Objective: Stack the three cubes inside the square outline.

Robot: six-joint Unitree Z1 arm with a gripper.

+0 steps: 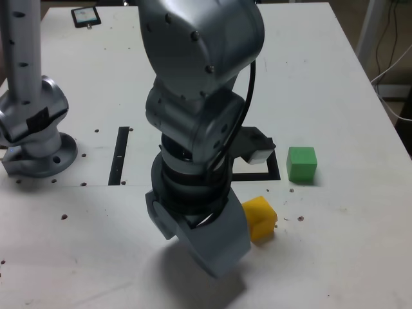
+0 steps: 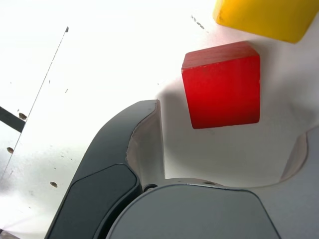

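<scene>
Next, my gripper takes hold of the red cube by its opposite sides to start the stack inside the square outline [image 1: 267,175].
In the wrist view the red cube [image 2: 222,84] rests on the white table between my gripper's [image 2: 227,134] two fingers, with a gap on each side of it. The gripper is open and holds nothing. Just beyond the red cube lies the yellow cube [image 2: 264,17]. From the exterior view, my gripper [image 1: 219,248] points down at the table, next to the yellow cube [image 1: 261,217]; the arm hides the red cube there. The green cube [image 1: 301,163] stands apart towards the exterior view's right. Beside it lies the square outline [image 1: 267,175], mostly covered by the arm.
My own arm's grey base [image 1: 35,135] stands at the exterior view's left. A thin black strip [image 1: 120,154] lies between that base and my gripper. A small dark device [image 1: 85,16] sits at the far edge. The table's right edge [image 1: 386,129] has cables beyond it.
</scene>
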